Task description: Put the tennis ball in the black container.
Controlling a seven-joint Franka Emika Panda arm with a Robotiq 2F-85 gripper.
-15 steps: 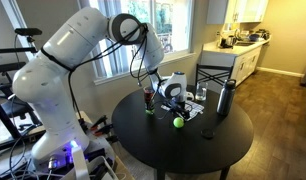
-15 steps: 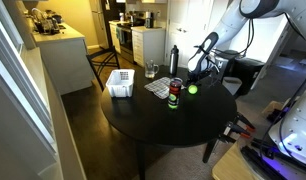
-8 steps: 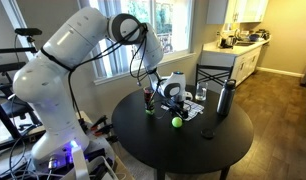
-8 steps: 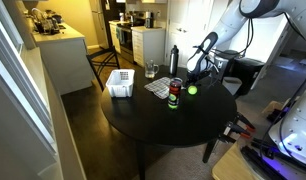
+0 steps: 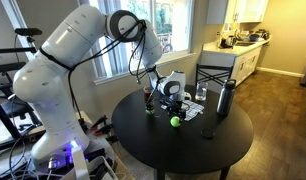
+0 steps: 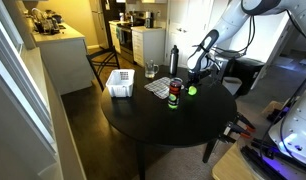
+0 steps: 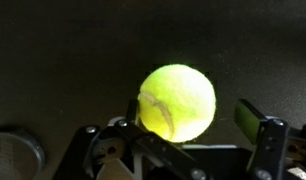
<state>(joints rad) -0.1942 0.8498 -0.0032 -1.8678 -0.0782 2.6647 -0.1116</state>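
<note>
Both fingers reach beside the middle of the ball (image 5: 176, 122), so my gripper needs to close. Closing now would hold the ball.
The yellow-green tennis ball (image 5: 176, 122) lies on the round black table (image 5: 223, 150), and it shows in the other exterior view (image 6: 192, 90) too. In the wrist view the ball (image 7: 178, 102) sits between the jaws of my gripper (image 7: 188, 122). The right finger (image 7: 253, 120) stands clear of the ball, so the gripper is open. In both exterior views the gripper (image 5: 175, 106) (image 6: 194, 80) hangs just above the ball. The short dark container (image 5: 149, 103) (image 6: 174, 97) stands upright on the table, close beside the ball.
A tall slim black flask (image 5: 225, 97) (image 6: 174, 60), a drinking glass (image 6: 151, 71), a white mesh basket (image 6: 121, 83) and a cloth (image 6: 158, 87) are on the table. A small dark object (image 5: 207, 133) lies near the ball. A chair (image 5: 215, 75) stands behind the table.
The gripper has shifted very slightly over the ball. The ball has shifted slightly, but the container has not moved.
</note>
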